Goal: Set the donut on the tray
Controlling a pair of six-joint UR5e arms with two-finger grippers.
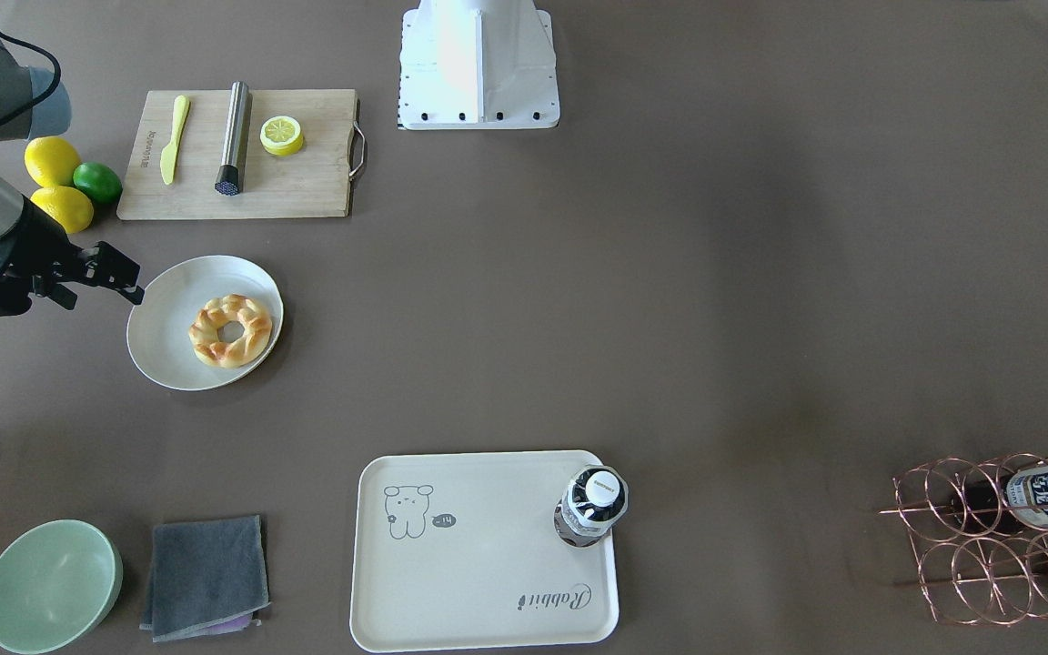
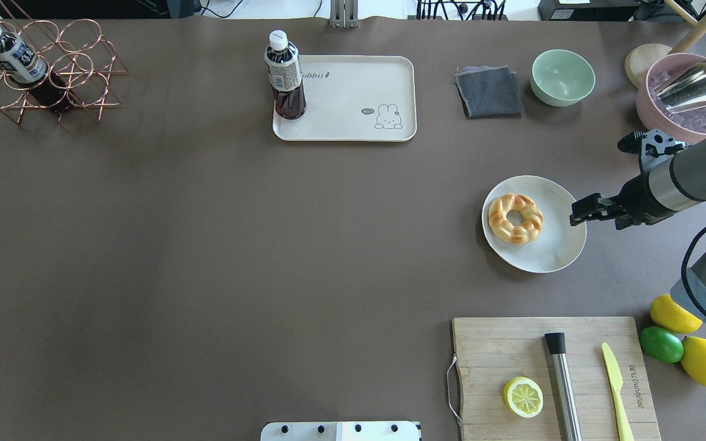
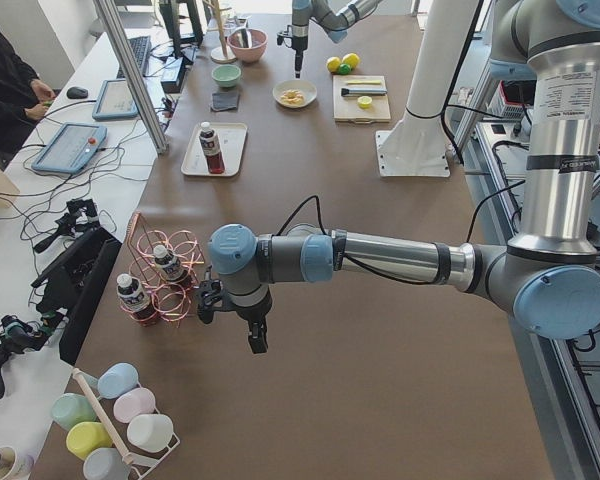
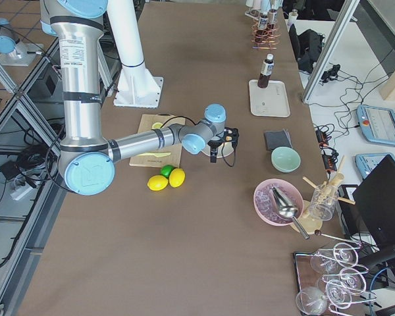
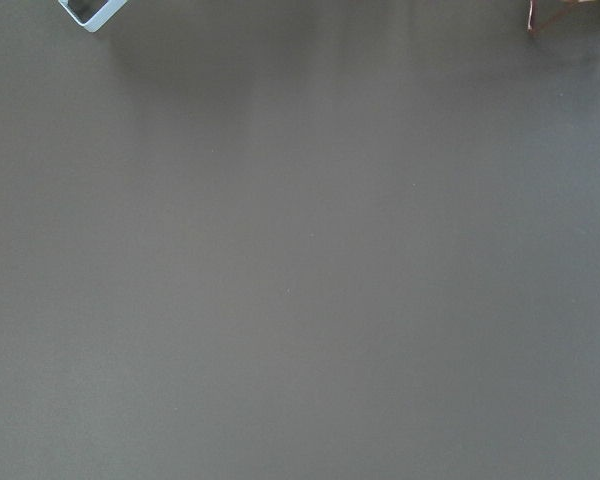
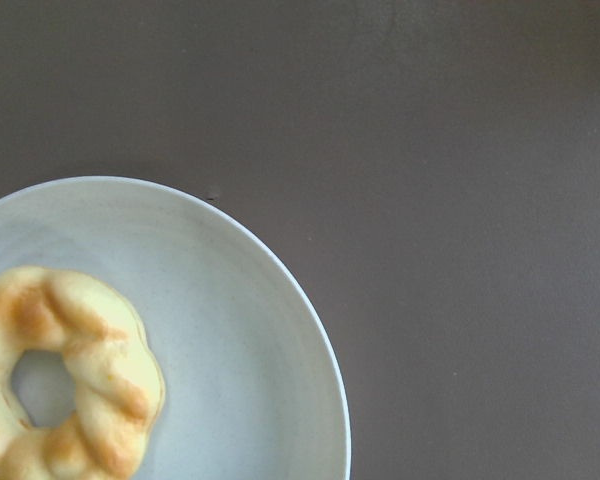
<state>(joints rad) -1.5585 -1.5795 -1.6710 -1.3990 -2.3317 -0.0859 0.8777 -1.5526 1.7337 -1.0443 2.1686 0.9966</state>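
Note:
The plate should be gripped next by its rim [image 1: 131, 334] with my right gripper, to bring the donut over to the tray [image 1: 488, 546].
The donut [image 1: 256, 320], a golden braided ring, lies on a round off-white plate [image 1: 165, 318]. It also shows in the overhead view [image 2: 534, 220] and at the lower left of the right wrist view [image 6: 100, 380]. The cream tray [image 1: 488, 546] with the rabbit drawing lies apart from the plate [image 2: 353, 98] and bears a dark bottle [image 1: 592, 505] at one corner. My right gripper [image 1: 130, 280] hangs over the plate's rim, beside the donut, open and empty [image 2: 581, 209]. My left gripper [image 3: 255, 340] shows only in the exterior left view, far from both; I cannot tell its state.
A wooden cutting board [image 1: 306, 182] with a lemon half, a metal cylinder and a yellow knife lies near the plate. Two lemons and a lime [image 1: 98, 181] sit beside it. A green bowl [image 1: 51, 587], a grey cloth [image 1: 206, 578], a wire bottle rack [image 1: 1006, 546] and a pink bowl [image 2: 690, 98] stand around.

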